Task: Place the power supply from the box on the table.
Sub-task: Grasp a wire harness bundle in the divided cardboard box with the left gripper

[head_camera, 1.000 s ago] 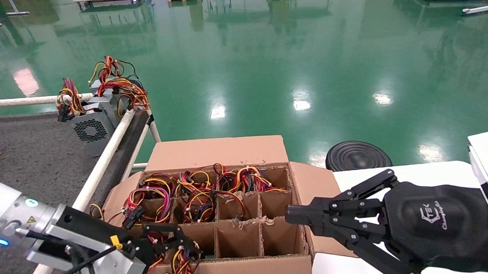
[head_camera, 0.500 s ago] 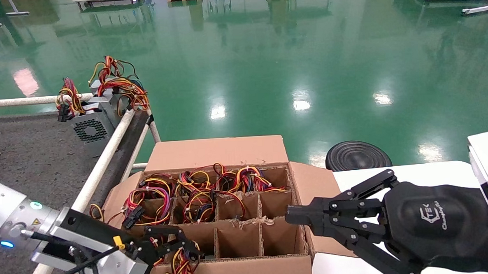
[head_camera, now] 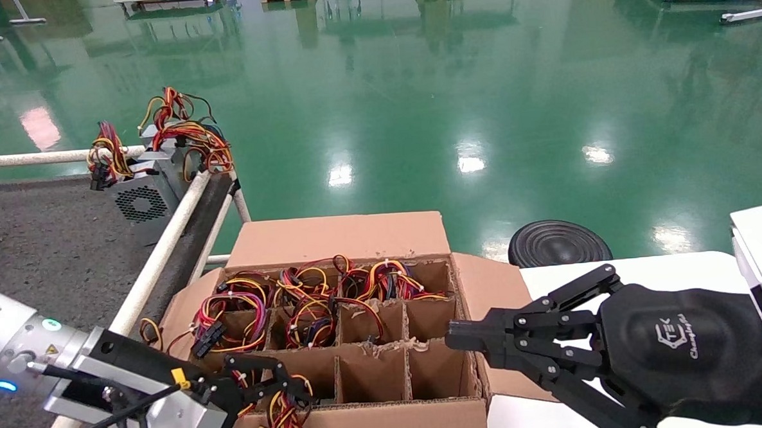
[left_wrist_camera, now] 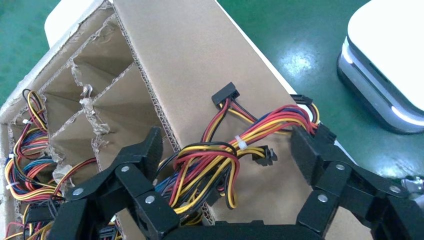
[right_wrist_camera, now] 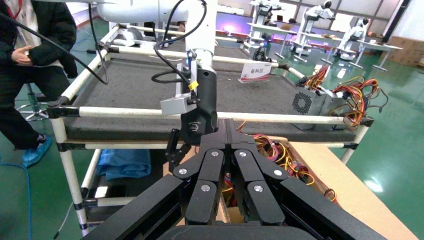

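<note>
I should grab the power supply with my left gripper by the tied wire bundle (head_camera: 287, 415) next, because the body of the power supply sits deep in its cardboard cell (head_camera: 316, 374).
The brown cardboard box (head_camera: 337, 238) stands open, its divider cells partly filled with red, yellow and black wires. My left gripper (head_camera: 269, 380) hangs open over the near-left cell. Its fingers (left_wrist_camera: 145, 150) straddle a tie-wrapped wire bundle (left_wrist_camera: 220, 165) that spills over the box's near wall, without clamping it. The power supply's metal body is hidden down in the cell; only its wires (head_camera: 285, 414) show. The dark grey table (head_camera: 35, 242) lies to the left of the box. My right gripper (head_camera: 454, 339) is shut and empty, hovering at the box's right edge.
Two grey units with fan grilles (head_camera: 139, 199) and wire bundles sit at the table's far right corner. White tube rails (head_camera: 163, 243) run between table and box. A black disc (head_camera: 559, 243) lies on the green floor. A white surface (head_camera: 679, 268) is at right.
My left gripper has sunk slightly toward the wires in the near-left cell, still open. The right arm has not moved.
</note>
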Robot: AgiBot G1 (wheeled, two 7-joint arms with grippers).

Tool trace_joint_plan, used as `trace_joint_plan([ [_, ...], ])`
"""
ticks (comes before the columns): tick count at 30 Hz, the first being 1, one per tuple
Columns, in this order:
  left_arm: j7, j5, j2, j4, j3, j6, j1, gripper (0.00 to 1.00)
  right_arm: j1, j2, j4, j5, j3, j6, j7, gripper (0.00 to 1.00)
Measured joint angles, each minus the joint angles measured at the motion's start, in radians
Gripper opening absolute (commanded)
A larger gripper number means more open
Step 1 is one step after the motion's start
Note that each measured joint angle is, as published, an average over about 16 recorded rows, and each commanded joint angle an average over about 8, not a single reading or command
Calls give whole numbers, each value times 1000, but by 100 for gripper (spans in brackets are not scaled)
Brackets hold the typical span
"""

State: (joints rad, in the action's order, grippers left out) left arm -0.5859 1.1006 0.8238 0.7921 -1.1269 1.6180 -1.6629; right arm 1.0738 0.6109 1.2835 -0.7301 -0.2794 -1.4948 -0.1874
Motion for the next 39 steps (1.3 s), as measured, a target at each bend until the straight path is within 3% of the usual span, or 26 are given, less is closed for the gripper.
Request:
trace_joint_plan([
  [39,0,-32,-35,15,2,14,9,0,0,0,0,0,0,0,0,0],
])
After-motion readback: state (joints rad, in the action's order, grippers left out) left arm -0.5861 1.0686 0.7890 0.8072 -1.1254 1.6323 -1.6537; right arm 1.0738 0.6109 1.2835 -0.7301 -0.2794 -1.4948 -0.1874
